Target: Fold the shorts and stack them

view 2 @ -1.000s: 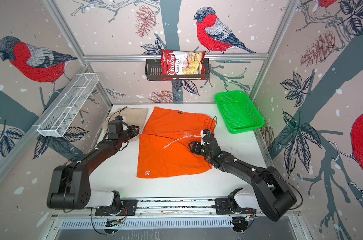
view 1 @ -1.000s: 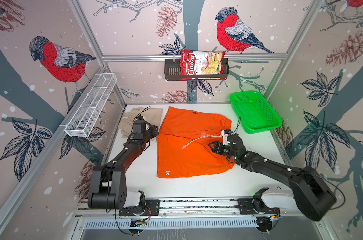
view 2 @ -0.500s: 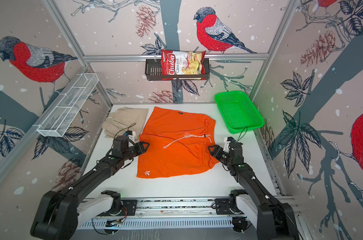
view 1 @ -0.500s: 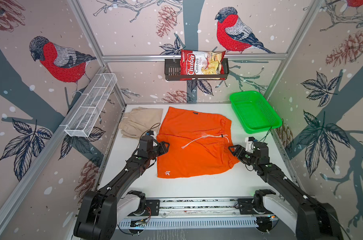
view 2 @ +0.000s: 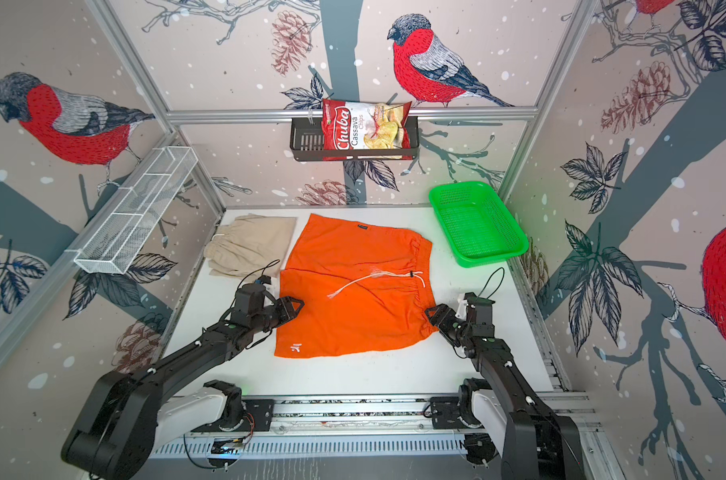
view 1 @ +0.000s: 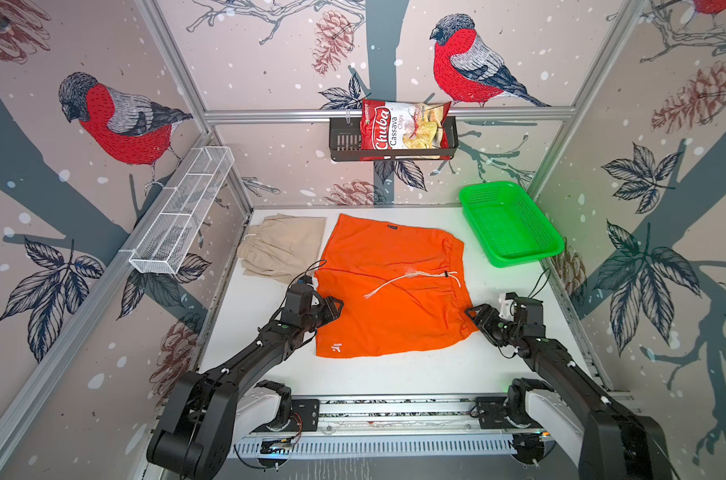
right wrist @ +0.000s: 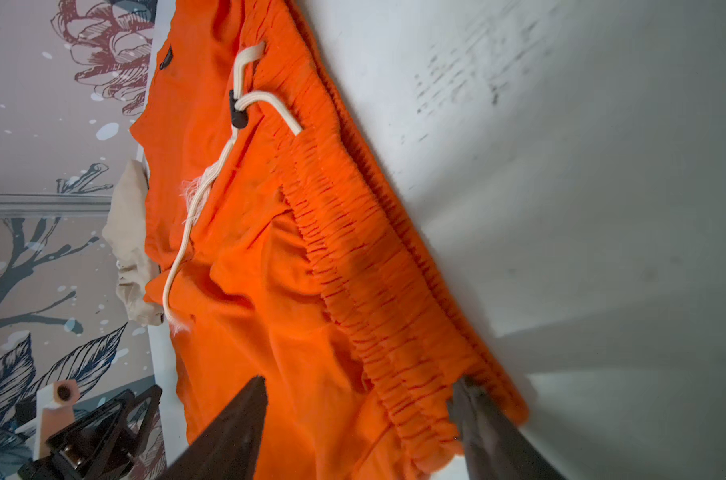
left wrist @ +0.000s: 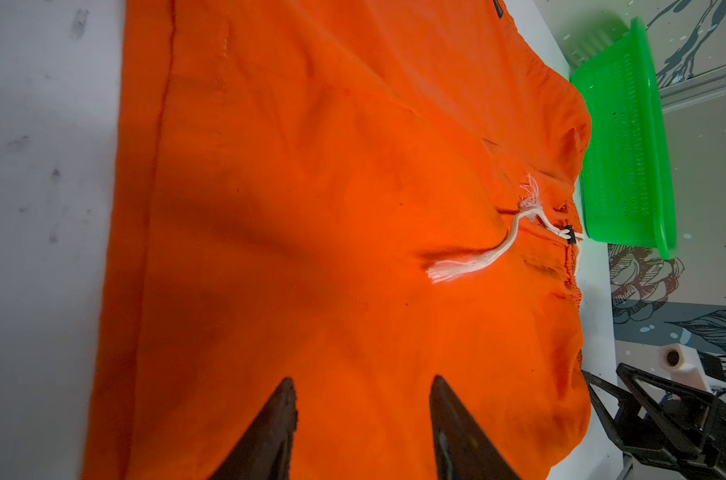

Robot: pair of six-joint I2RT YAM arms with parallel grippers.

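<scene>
My right gripper grips the orange shorts [view 1: 390, 291] by the near end of their waistband next, to fold their near half over their far half.
The orange shorts [view 1: 390, 291] [view 2: 353, 299] lie spread flat in the middle of the white table, waistband to the right, with the white drawstring [view 1: 411, 277] loose on top. The beige shorts [view 1: 282, 249] [view 2: 249, 245] lie folded at the back left, touching the orange pair's edge. My left gripper [view 1: 332, 309] [view 2: 292, 309] [left wrist: 362, 379] is open over the orange pair's left hem. My right gripper [view 1: 475, 322] [view 2: 432, 320] [right wrist: 361, 381] is open, its jaws astride the near end of the gathered waistband [right wrist: 353, 249].
A green mesh basket [view 1: 511, 224] [view 2: 475, 224] stands at the back right corner. On the back wall a black shelf holds a chips bag [view 1: 403, 131]. A white wire rack [view 1: 182, 212] hangs on the left wall. Bare table runs along the front.
The left gripper came forward from the beige shorts to the orange pair's left hem. The right gripper drew back from mid-waistband to its near corner.
</scene>
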